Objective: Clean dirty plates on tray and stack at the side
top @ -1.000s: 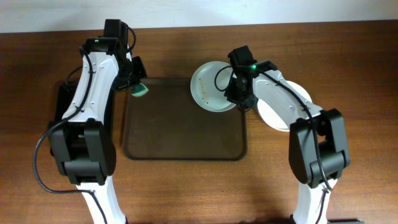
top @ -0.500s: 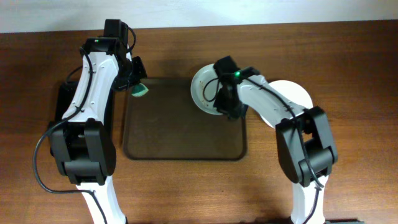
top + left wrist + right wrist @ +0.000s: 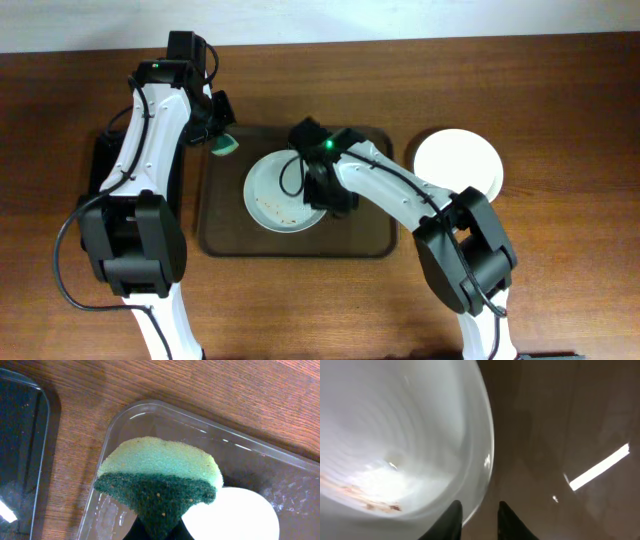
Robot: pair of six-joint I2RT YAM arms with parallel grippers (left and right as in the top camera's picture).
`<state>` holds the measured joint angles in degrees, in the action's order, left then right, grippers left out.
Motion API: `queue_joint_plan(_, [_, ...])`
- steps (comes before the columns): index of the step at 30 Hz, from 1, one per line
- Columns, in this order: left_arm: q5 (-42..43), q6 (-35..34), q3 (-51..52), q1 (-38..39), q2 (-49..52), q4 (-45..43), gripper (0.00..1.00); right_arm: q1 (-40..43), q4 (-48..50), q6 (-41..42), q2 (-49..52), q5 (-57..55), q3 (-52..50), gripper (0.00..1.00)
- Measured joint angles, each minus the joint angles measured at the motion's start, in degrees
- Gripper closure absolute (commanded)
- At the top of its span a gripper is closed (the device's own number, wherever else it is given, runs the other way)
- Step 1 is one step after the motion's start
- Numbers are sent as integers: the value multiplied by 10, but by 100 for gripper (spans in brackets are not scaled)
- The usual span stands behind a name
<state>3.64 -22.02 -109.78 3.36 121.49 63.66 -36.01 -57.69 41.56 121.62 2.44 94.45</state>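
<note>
The plate's smeared side has to stay free to sponge before the plate is stacked, so my right gripper should next grab the smeared plate's rim (image 3: 324, 207) (image 3: 477, 507) on the side nearest the clean plate.
One plate (image 3: 278, 192) with brown smears lies flat in the middle of the dark brown tray (image 3: 340, 235). My right gripper (image 3: 328, 195) stands at its right rim, open, one finger over the plate (image 3: 395, 435) and the other over the tray (image 3: 545, 435). The rim passes through the gap of the right gripper (image 3: 479, 505). Another plate (image 3: 458, 165), clean and white, rests on the table right of the tray. My left gripper (image 3: 218, 135) hovers over the tray's far left corner, shut on a green and yellow sponge (image 3: 160, 475).
A narrow glossy black tray (image 3: 100, 160) lies on the table left of the big tray, under the left arm. In the left wrist view it fills the left edge (image 3: 20, 450). Bare wooden table surrounds both trays.
My right gripper has brought the smeared plate from the tray's far right corner down to its middle, and its jaws have widened slightly. The white plate on the right is now uncovered. The left arm stayed still.
</note>
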Motion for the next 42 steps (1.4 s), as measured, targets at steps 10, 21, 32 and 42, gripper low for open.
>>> queue_joint_plan(10, [0,0,0,0,0,0,100,121,104,-268,23,87,65,26])
queue_joint_plan(21, [0,0,0,0,0,0,100,79,178,-382,83,116,65,39])
queue_joint_plan(32, [-9,0,0,0,0,0,99,59,167,-305,99,95,66,96])
queue_joint_plan(42, [-11,0,8,7,0,0,100,59,55,-68,95,64,79,96])
